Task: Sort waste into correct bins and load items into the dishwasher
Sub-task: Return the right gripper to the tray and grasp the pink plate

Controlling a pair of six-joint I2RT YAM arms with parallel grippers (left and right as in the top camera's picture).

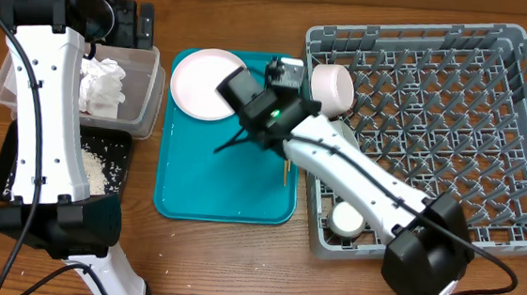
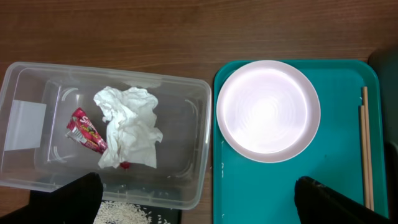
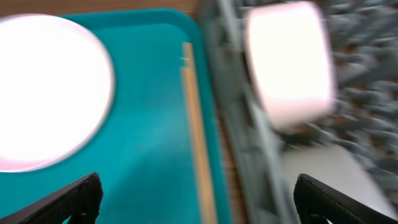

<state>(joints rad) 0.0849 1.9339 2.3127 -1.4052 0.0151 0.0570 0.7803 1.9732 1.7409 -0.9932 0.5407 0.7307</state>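
Observation:
My right gripper picks up the pale pink plate [image 1: 207, 82] next by its rim on the side facing the chopsticks, to load it edgewise into the rack.
The crumpled napkin [image 2: 127, 127] and the red wrapper [image 2: 87, 130] lie in the clear tub [image 2: 186, 87]. Rice [image 1: 92, 167] lies in the black tray [image 1: 8, 160]. A pale pink plate [image 1: 207, 82] and chopsticks [image 2: 365, 149] lie on the teal tray [image 1: 222, 196]. My left gripper [image 2: 198, 186] is open and empty, high above the tub's far right corner. My right gripper [image 1: 236, 141] is open and empty over the teal tray's right side, near the chopsticks [image 3: 196, 124]. A pinkish bowl [image 1: 332, 87] lies on its side in the grey dish rack [image 1: 453, 134].
A small white cup [image 1: 346, 218] stands in the rack's front left corner. A pale grey bowl [image 1: 345, 133] shows partly under my right arm. The right wrist view is blurred. The tub [image 1: 145, 91] and the black tray sit left of the teal tray.

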